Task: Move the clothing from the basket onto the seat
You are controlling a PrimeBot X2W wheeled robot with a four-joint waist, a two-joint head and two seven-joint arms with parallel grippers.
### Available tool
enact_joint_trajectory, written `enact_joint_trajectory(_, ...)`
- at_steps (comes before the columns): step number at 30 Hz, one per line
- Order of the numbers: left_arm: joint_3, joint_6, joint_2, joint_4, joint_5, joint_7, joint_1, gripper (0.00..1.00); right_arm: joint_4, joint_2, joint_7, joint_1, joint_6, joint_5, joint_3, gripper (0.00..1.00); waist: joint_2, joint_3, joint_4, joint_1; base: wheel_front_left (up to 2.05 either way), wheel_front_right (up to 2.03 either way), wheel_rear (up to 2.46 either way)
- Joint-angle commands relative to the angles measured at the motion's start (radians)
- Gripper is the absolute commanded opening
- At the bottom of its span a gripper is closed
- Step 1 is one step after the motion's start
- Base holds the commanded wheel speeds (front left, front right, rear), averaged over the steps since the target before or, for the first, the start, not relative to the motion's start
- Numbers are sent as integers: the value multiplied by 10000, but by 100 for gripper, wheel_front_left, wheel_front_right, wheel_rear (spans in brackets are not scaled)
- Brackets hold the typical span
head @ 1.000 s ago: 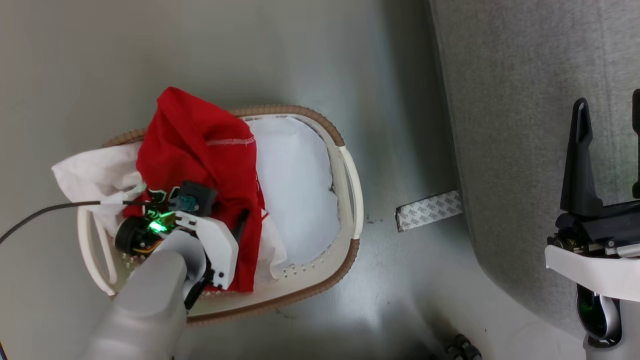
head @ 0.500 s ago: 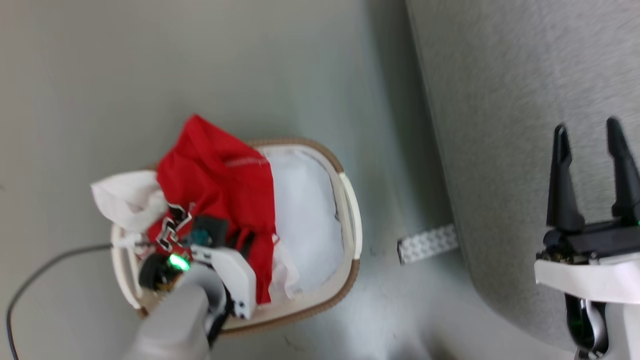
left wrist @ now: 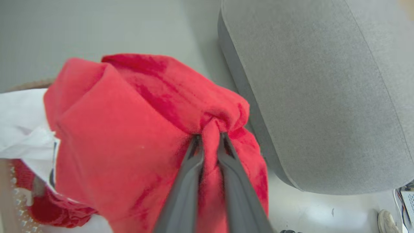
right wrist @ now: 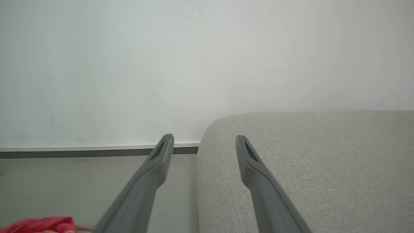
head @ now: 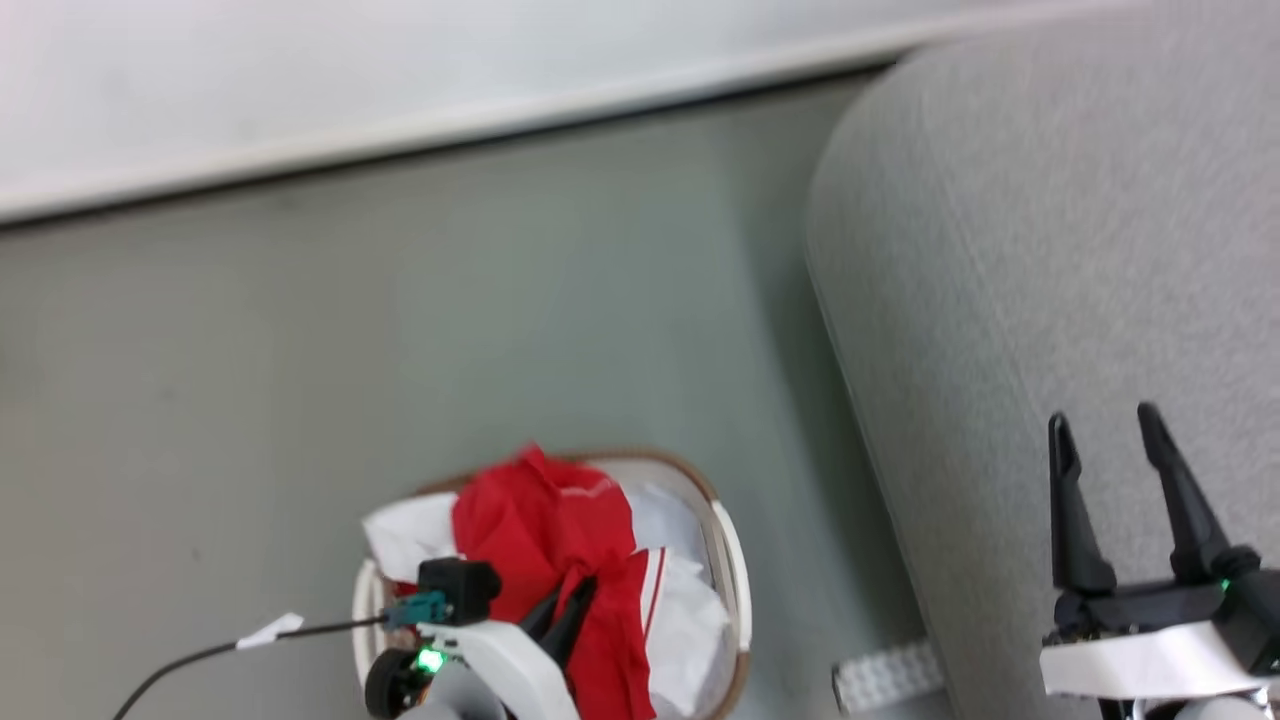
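Note:
My right gripper is going to grab the red clothing (head: 581, 569) next by its white striped trim, and it will then move the clothing from the basket onto the seat (head: 1040, 250).
The clothing (head: 545, 525), bright red with white stripes, bunches up over the basket (head: 732, 560) at the bottom of the head view. My left gripper (head: 570, 595) is shut on a fold of the clothing (left wrist: 129, 129); in the left wrist view the two fingers (left wrist: 186, 174) pinch red fabric between them. The grey seat (head: 1040, 250) fills the right side, its rounded corner (left wrist: 317, 97) close beside the raised clothing. My right gripper (head: 1105, 420) stands open over the seat (right wrist: 307, 161), holding nothing. A bit of the clothing (right wrist: 38, 224) shows at the right wrist view's lower left.
Plain white fabric (head: 685, 600) lies in the basket under the red garment. A patterned strip (head: 885, 675) lies on the grey-green floor (head: 400, 330) between basket and seat. A white wall with a skirting board (head: 400, 130) runs behind. A black cable (head: 200, 655) trails left.
My left gripper has shut on the red clothing and lifted a fold of it. The head camera has tilted up, so basket and seat sit lower and the wall has come into view.

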State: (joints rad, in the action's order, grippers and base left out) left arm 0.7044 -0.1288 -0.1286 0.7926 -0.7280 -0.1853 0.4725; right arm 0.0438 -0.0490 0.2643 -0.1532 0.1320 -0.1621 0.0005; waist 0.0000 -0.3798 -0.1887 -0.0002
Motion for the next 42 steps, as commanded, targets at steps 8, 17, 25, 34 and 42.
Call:
enact_joint_trajectory(8, -45, 254, -736, -2584, -644, 560, -1113, 0, 454, -23, 3, 854, -25, 328, -25, 100, 0, 2362, 677, 2, 0, 0, 0)
enact_joint_trajectory(17, -382, 1216, -1632, -5857, -874, 1368, -1889, 0, 756, -24, 3, 1367, -25, 346, 154, 100, 0, 3239, 624, 2, 0, 0, 0)
enact_joint_trajectory(25, -775, 1940, -2249, -7638, -995, 1825, -2221, 0, 951, -18, 3, 1770, -25, 704, 507, 100, 0, 3760, 482, 2, 0, 0, 0)
enact_joint_trajectory(34, -1042, 2351, -2772, -8914, -994, 2238, -2191, 0, 766, -898, 3, 1430, -25, 377, 2807, 100, 0, 3931, 326, 2, 0, 0, 0)
enact_joint_trajectory(42, -884, 2286, -2920, -9486, -869, 2538, -1943, 0, 573, -3496, -349, -260, -25, -1272, 6243, 100, 0, 3994, 356, 2, 0, 0, 0)
